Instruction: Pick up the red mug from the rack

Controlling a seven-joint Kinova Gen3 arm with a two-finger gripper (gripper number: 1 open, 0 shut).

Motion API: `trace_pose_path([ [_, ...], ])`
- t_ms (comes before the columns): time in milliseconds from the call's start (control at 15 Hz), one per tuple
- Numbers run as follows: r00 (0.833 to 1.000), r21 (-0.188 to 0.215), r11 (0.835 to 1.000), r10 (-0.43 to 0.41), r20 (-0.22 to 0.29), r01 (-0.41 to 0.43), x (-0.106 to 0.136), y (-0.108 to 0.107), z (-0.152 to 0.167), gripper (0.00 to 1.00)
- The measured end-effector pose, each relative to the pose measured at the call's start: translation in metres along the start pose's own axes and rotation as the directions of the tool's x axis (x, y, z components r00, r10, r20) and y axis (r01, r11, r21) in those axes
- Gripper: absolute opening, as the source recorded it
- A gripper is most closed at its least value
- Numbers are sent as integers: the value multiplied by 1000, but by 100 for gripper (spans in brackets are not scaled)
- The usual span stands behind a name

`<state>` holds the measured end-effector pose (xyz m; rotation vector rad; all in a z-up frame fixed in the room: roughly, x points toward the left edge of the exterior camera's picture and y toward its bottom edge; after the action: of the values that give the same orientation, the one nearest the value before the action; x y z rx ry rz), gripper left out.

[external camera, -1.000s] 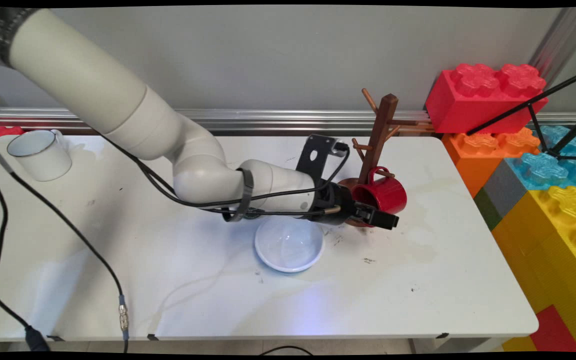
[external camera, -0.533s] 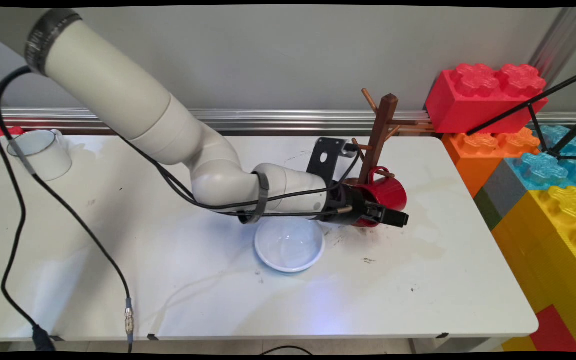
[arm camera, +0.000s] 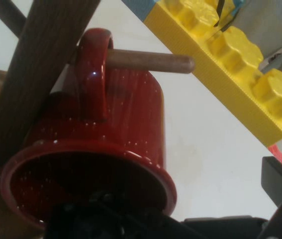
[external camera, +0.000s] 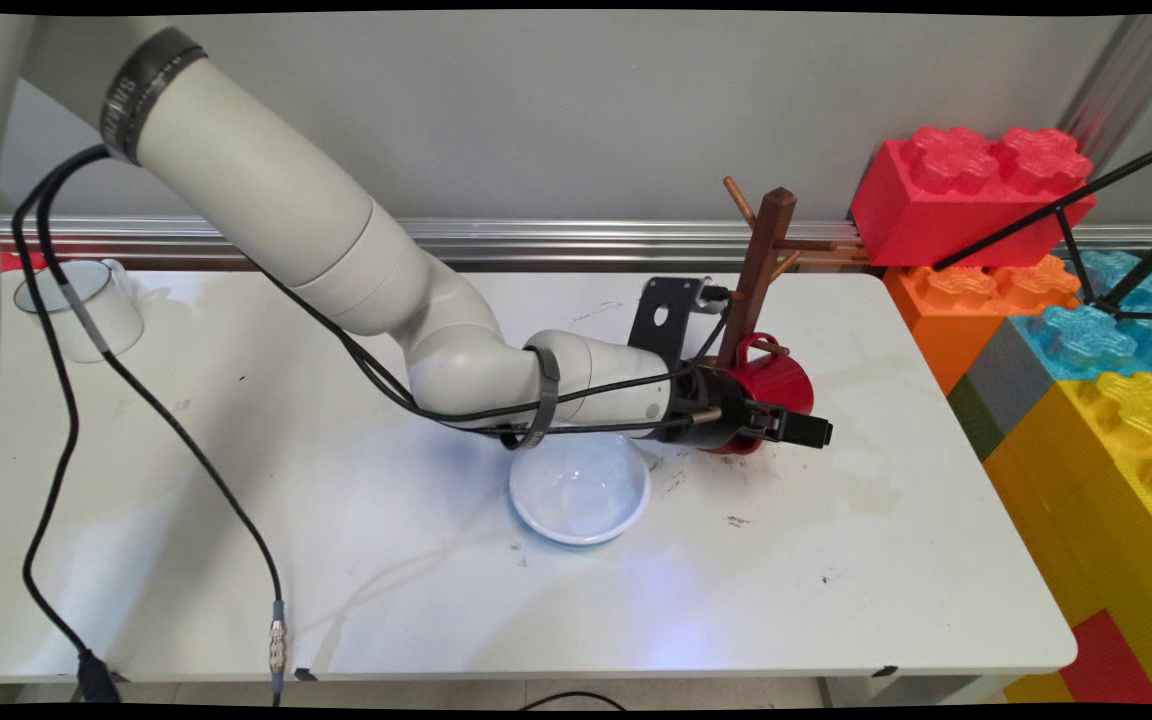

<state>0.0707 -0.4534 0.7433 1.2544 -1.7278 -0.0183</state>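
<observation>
My gripper should next take hold of the mug by its rim, so that the red speckled mug's handle stays free to slide off the wooden peg.
A red speckled mug hangs by its handle on a low peg of the wooden mug tree at the table's back right. In the hand view the mug fills the middle, its mouth turned toward the camera, beside the tree's dark post. My gripper lies level at the mug's rim and stands open. One finger runs along the outside of the mug's wall. The other is hidden low at the mug's mouth.
A white bowl sits on the white table just under my wrist. A white mug stands at the back left. Large toy bricks are stacked along the right edge, with a red one on top.
My gripper has slid to the right along the red mug, so its fingertips now reach past the mug's side. The mug still hangs on its peg.
</observation>
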Motion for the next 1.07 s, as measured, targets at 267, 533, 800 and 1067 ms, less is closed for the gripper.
trace_pose_path([
  [267, 1000, 1, 1000, -10, -6, 10, 1, 0, 1, 100],
  [533, 1000, 8, 1000, -20, -21, 20, 4, -3, 2, 100],
  [800, 1000, 14, 1000, -20, -23, 21, 5, -5, 1, 0],
  [1067, 1000, 18, 1000, -20, -19, 20, 5, -7, 0, 0],
])
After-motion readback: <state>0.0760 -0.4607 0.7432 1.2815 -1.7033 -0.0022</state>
